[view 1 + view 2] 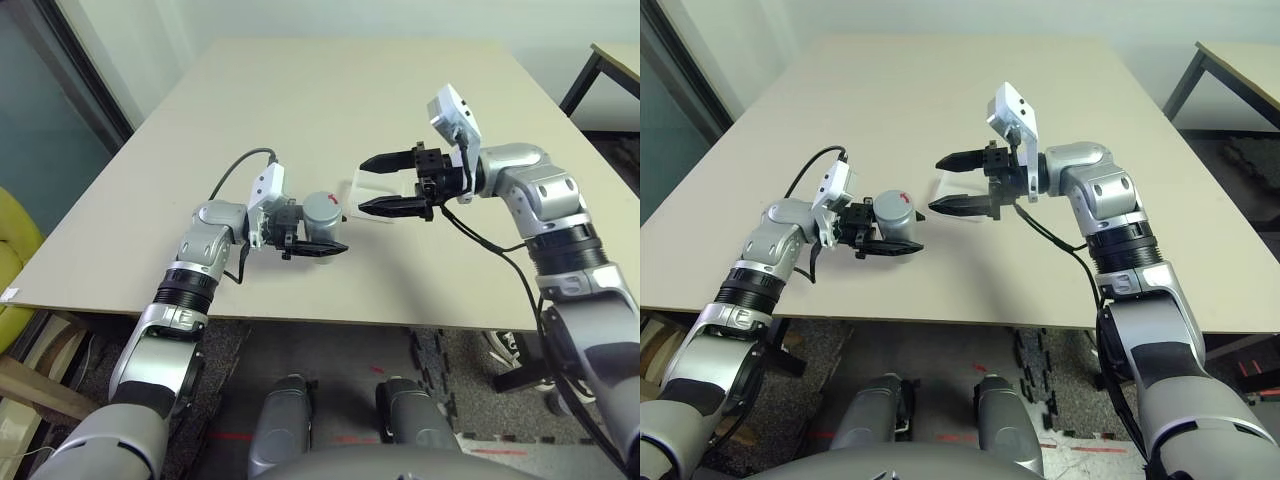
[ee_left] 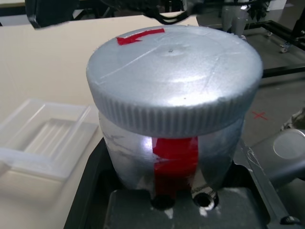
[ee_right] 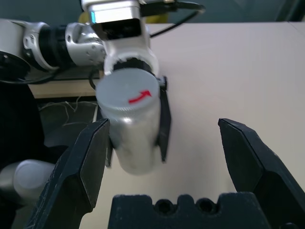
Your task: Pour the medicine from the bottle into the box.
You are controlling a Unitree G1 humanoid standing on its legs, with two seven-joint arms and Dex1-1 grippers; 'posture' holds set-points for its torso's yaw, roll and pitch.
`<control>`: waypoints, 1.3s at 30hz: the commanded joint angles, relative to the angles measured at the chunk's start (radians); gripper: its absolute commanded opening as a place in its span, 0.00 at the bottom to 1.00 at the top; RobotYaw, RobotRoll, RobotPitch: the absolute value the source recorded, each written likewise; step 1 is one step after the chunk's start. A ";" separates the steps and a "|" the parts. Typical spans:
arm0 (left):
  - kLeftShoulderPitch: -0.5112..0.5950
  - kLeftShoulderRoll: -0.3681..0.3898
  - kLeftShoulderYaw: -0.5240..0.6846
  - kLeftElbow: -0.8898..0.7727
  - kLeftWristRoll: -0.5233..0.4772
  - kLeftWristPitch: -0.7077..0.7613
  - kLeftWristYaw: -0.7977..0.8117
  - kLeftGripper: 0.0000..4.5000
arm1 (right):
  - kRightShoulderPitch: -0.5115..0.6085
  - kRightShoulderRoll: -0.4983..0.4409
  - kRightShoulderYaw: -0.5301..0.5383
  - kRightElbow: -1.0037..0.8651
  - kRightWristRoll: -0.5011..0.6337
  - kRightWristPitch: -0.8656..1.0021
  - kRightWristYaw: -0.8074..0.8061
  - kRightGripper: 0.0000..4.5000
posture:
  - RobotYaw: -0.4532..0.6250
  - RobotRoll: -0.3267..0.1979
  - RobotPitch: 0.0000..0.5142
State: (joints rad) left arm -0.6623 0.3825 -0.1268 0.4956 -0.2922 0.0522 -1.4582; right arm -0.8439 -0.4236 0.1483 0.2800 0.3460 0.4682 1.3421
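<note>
The cap's top is one smooth flat disc (image 3: 125, 88), so my right gripper should grab the cap around its ribbed side (image 3: 128, 110) next.
My left gripper (image 1: 325, 232) is shut on the bottle (image 1: 322, 215), a small white-grey cylinder with red tape on its side (image 2: 175, 155). A ribbed grey cap (image 2: 174, 81) with a red arrow mark sits on its mouth. The box (image 1: 385, 186), a shallow tray of clear frosted plastic, lies on the table just right of the bottle, also seen beside it (image 2: 45, 138). My right gripper (image 1: 362, 185) hangs open above the box, fingertips pointing at the bottle (image 3: 131, 124) and a short gap away from it.
The beige table (image 1: 330, 90) stretches wide behind both arms, and its front edge runs just below the left gripper. A yellow seat (image 1: 15, 250) stands off the left side. Another table's dark leg (image 1: 585, 75) shows at the far right.
</note>
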 commanded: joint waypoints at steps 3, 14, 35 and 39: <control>-0.019 -0.008 0.003 0.031 0.000 -0.014 0.002 0.56 | -0.008 0.026 0.031 -0.028 0.012 0.014 0.001 1.00 | 0.38 0.62 0.03; -0.020 -0.016 0.001 0.034 -0.002 -0.018 0.007 0.56 | -0.026 0.078 0.068 -0.054 0.023 0.030 0.003 1.00 | 0.38 0.62 0.05; 0.002 -0.032 -0.008 -0.029 -0.012 0.017 0.007 0.56 | -0.083 0.148 0.117 0.082 -0.055 -0.066 -0.031 1.00 | 0.40 0.62 0.09; 0.007 -0.033 -0.008 -0.036 -0.012 0.022 0.007 0.56 | -0.092 0.154 0.108 0.115 -0.066 -0.081 -0.048 1.00 | 0.40 0.62 0.09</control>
State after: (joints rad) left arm -0.6614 0.3519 -0.1288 0.4794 -0.2925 0.0671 -1.4509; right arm -0.9203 -0.2728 0.2608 0.3766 0.2918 0.4002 1.3058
